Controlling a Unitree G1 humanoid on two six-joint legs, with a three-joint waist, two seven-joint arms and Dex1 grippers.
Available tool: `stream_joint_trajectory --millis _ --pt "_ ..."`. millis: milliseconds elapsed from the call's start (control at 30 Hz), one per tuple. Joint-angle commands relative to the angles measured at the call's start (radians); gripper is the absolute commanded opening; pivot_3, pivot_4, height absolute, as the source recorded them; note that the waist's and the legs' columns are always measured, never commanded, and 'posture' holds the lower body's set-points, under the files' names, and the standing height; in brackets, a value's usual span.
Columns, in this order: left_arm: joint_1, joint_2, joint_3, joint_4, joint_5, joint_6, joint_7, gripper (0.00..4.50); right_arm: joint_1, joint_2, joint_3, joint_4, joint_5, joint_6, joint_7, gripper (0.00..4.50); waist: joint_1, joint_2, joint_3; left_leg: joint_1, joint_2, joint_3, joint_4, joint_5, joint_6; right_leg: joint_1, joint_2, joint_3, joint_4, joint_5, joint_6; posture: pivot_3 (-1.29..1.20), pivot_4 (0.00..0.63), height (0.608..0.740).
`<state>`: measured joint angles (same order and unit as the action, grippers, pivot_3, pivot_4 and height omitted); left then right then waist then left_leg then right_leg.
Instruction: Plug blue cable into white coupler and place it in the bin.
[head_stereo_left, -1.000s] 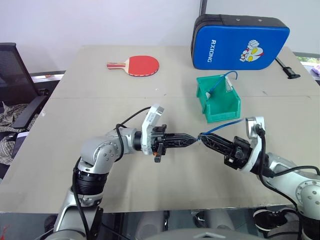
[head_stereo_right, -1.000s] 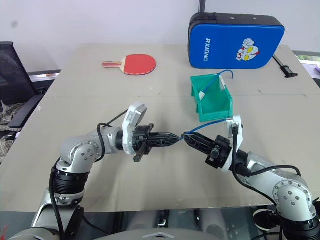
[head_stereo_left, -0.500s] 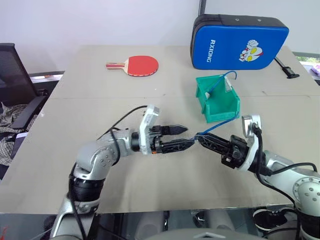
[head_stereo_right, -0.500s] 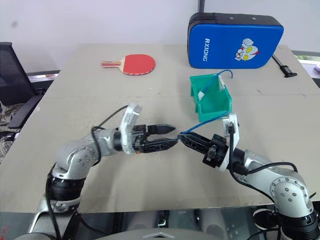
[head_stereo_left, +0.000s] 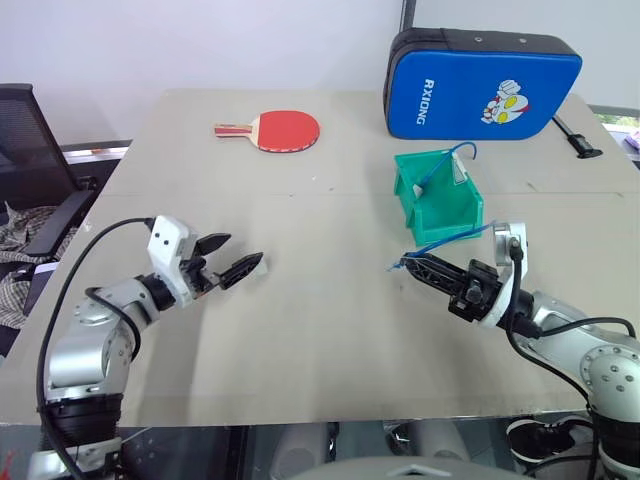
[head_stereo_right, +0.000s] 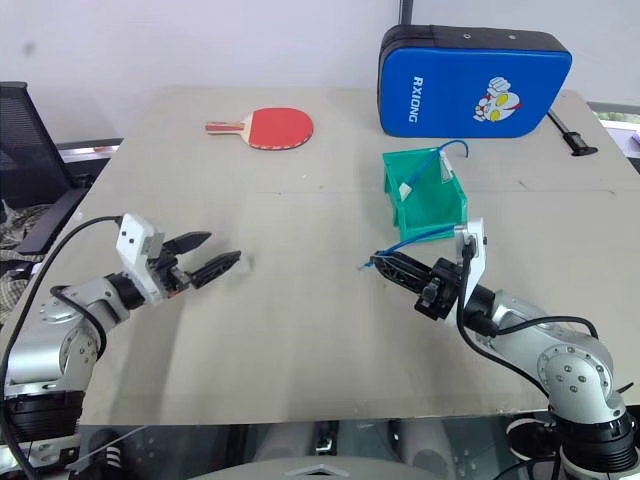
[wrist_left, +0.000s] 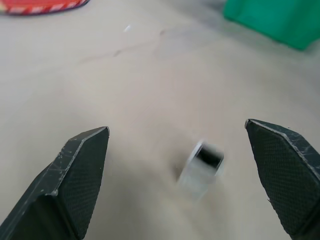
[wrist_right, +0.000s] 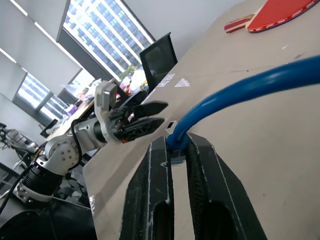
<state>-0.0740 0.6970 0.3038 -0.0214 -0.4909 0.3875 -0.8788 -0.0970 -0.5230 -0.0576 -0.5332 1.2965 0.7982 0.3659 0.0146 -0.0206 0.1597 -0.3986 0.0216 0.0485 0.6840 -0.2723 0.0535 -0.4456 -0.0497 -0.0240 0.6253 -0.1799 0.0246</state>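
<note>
My left gripper is still too far away to close on the white coupler (head_stereo_left: 262, 269) (wrist_left: 201, 165) and needs to lower about 3 cm and move about 3 cm across, toward the coupler, first. The coupler lies small beyond my fingers.
My left gripper (head_stereo_left: 243, 250) hovers open over the left part of the table. The white coupler (wrist_left: 201, 165) shows blurred beyond its spread fingers, untouched by either, and I cannot tell whether it rests on the table. From the right wrist view, the coupler (wrist_right: 170, 124) sits just past those fingertips. My right gripper (head_stereo_left: 402, 266) is shut on the plug end of the blue cable (head_stereo_left: 452, 238), held above the table right of centre. The cable curves back into the green bin (head_stereo_left: 445, 226), and its other end (head_stereo_left: 462, 150) pokes above the rim.
A red table tennis paddle (head_stereo_left: 282, 130) lies at the back left. A large blue padded case (head_stereo_left: 480, 85) stands behind the bin. A black office chair (head_stereo_left: 30, 160) is off the table's left edge. A wide stretch of bare tabletop (head_stereo_left: 330, 290) separates the grippers.
The left gripper, tip to tip with the right one, has opened and swung far to the left. The coupler is now loose beyond its fingers. The right gripper still holds the cable end.
</note>
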Motion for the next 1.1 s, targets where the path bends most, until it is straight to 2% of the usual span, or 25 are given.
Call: stream_joint_trajectory --millis 33,233,467,533,567,600,667,800,833,967,1100 --pt "0.003 0.028 0.001 0.005 -0.001 -0.019 -0.051 4.47 -0.006 0.007 -0.004 -0.017 -0.013 -0.007 0.017 0.00 0.000 0.000 0.000 0.000 0.000 0.000 0.000 0.000 0.000 0.000 -0.001 0.000 0.000 0.000 0.000 0.00 0.150 0.731" --pt "-0.055 0.047 -0.083 0.087 0.078 -0.079 -0.102 4.47 0.008 0.020 0.007 -0.031 -0.040 -0.008 0.014 0.00 0.000 0.000 0.000 0.000 0.000 0.000 0.000 0.000 0.000 0.000 -0.001 -0.002 0.000 0.000 0.000 0.00 0.150 0.731" --pt "-0.179 0.037 -0.184 0.268 0.191 -0.213 -0.152 4.47 0.006 0.029 0.011 -0.038 -0.069 -0.009 0.011 0.00 -0.002 0.000 0.000 0.000 0.000 0.000 0.000 0.000 0.000 0.000 0.000 -0.002 0.001 0.001 -0.001 0.00 0.150 0.731" --pt "-0.208 0.031 -0.207 0.304 0.206 -0.237 -0.169 3.95 0.009 0.027 0.010 -0.040 -0.076 -0.008 0.012 0.00 -0.002 0.000 0.000 0.000 0.000 0.000 0.000 0.000 0.000 0.000 0.000 -0.002 0.000 0.001 -0.001 0.00 0.150 0.731" --pt "-0.214 0.031 -0.220 0.314 0.214 -0.250 -0.182 3.92 0.010 0.026 0.010 -0.041 -0.079 -0.007 0.013 0.00 -0.002 0.000 0.000 0.000 0.000 0.000 0.000 0.000 0.000 0.000 0.000 -0.002 0.000 0.001 -0.001 0.00 0.150 0.731" --pt "-0.218 0.030 -0.229 0.322 0.220 -0.261 -0.194 3.37 0.010 0.026 0.010 -0.042 -0.082 -0.007 0.012 0.00 -0.002 0.000 0.000 0.000 0.000 0.000 0.000 0.000 0.000 0.000 -0.001 -0.002 0.000 0.001 -0.001 0.00 0.150 0.731" --pt "-0.222 0.030 -0.238 0.333 0.221 -0.268 -0.210 2.68 0.013 0.025 0.009 -0.044 -0.087 -0.006 0.013 0.00 -0.002 0.000 0.000 0.000 0.000 0.000 0.000 0.000 0.000 0.000 -0.001 -0.002 0.000 0.001 -0.001 0.00 0.150 0.731" --pt "-0.218 0.037 -0.238 0.303 0.188 -0.245 -0.260 0.77 0.020 0.020 0.006 -0.052 -0.098 -0.007 0.018 0.00 -0.002 0.000 0.000 0.000 0.000 0.000 0.000 0.000 0.000 0.000 -0.001 -0.002 0.001 0.001 -0.001 0.00 0.150 0.731" --pt "-0.214 0.039 -0.239 0.282 0.176 -0.231 -0.275 0.53 0.019 0.020 0.006 -0.052 -0.103 -0.008 0.022 0.00 -0.002 0.000 0.000 0.000 0.000 0.000 0.000 0.000 0.000 0.000 -0.001 -0.002 0.001 0.001 -0.001 0.00 0.150 0.731" --pt "-0.226 0.023 -0.262 0.137 0.116 -0.123 -0.304 0.60 -0.012 0.005 0.021 -0.053 -0.162 -0.022 0.056 0.00 -0.001 0.000 0.000 0.000 0.000 0.000 0.000 0.000 0.000 0.000 -0.001 -0.002 0.001 0.000 0.000 0.00 0.150 0.731" --pt "-0.251 -0.033 -0.375 -0.022 0.126 -0.041 -0.288 0.60 -0.134 0.000 0.075 -0.026 -0.263 -0.033 0.102 0.00 -0.001 0.000 0.000 0.000 0.000 0.000 0.001 0.000 0.000 0.000 -0.001 -0.002 0.001 0.000 0.000 0.00 0.150 0.731"
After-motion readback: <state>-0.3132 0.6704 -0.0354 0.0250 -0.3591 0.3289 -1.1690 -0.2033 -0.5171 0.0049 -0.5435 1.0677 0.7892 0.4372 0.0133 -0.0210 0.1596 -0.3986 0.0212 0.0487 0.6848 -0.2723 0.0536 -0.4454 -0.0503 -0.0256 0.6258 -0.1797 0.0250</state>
